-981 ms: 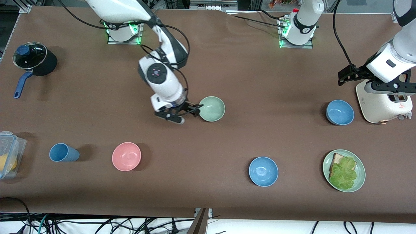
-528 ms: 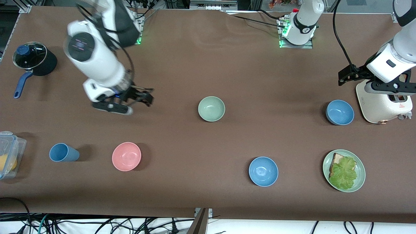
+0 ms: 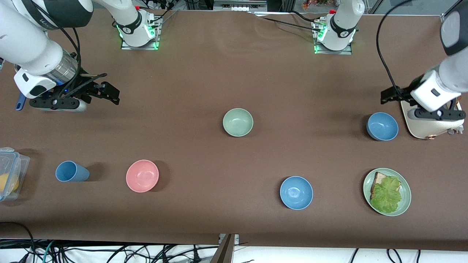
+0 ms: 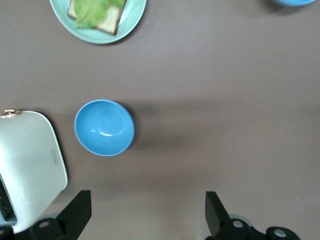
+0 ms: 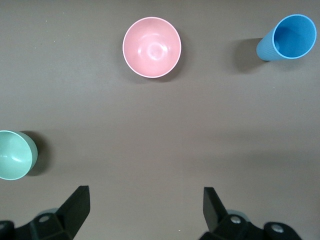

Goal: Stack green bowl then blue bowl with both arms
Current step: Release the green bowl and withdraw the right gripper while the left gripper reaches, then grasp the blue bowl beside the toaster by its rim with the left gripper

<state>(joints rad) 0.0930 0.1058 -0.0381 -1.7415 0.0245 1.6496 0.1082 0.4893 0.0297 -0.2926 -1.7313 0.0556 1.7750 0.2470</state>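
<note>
The blue bowl beside the toaster needs to be stacked with the green bowl (image 3: 238, 122), so my left gripper will grab the blue bowl by its rim (image 3: 382, 112) next.
The green bowl (image 3: 238, 122) sits upright and empty mid-table; it also shows in the right wrist view (image 5: 15, 155). The duller blue bowl (image 3: 382, 126) stands beside the toaster and shows in the left wrist view (image 4: 104, 127). My right gripper (image 3: 109, 93) is open and empty in the air over the right arm's end of the table; the right wrist view (image 5: 145, 207) shows its wide gap. My left gripper (image 3: 388, 95) is open and empty above the table next to the toaster, close to the blue bowl; the left wrist view (image 4: 147, 210) shows bare table between its fingers.
A brighter blue bowl (image 3: 296, 192) lies nearer the front camera. A green plate (image 3: 406, 191) with bread and lettuce, a white toaster (image 3: 431, 126), a pink bowl (image 3: 142, 175), a blue cup (image 3: 71, 171) and a plastic box (image 3: 9, 171) stand around. A pot's blue handle (image 3: 18, 104) shows under the right arm.
My right gripper let go of the green bowl's rim and swung up and away to the right arm's end of the table. The left arm shifted slightly toward the blue bowl.
</note>
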